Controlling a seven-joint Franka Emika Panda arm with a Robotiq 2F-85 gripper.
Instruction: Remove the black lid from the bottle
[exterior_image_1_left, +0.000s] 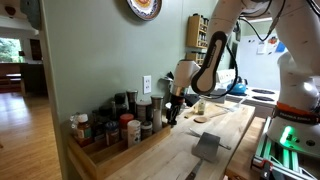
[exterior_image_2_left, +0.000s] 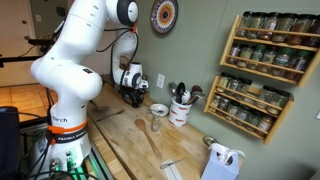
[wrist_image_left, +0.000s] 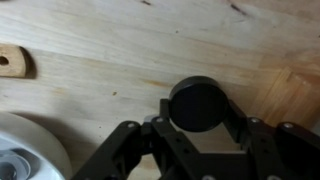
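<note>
My gripper should open now. The bottom of the black lid between my fingertips touches the wooden counter, so the lid would lie flat there if I let go.
In the wrist view the black lid (wrist_image_left: 200, 103) is a round black cap seen from above, sitting between the two fingers of my gripper (wrist_image_left: 200, 115). The fingers press on its sides, so the gripper is shut on it. Nothing of a bottle shows under the lid in this view. In both exterior views the gripper (exterior_image_1_left: 172, 112) (exterior_image_2_left: 133, 96) hangs low over the wooden counter near the wall. A small pale bottle (exterior_image_2_left: 155, 123) stands on the counter a little apart from the gripper; it also shows in an exterior view (exterior_image_1_left: 198, 106).
A white bowl (wrist_image_left: 22, 150) (exterior_image_2_left: 158, 109) lies close beside the gripper. A white utensil holder (exterior_image_2_left: 180, 112) stands further along. Clustered spice jars (exterior_image_1_left: 115, 125) fill a wooden tray, and a spice rack (exterior_image_2_left: 262, 75) hangs on the wall. A grey flat tool (exterior_image_1_left: 207, 146) lies on the counter.
</note>
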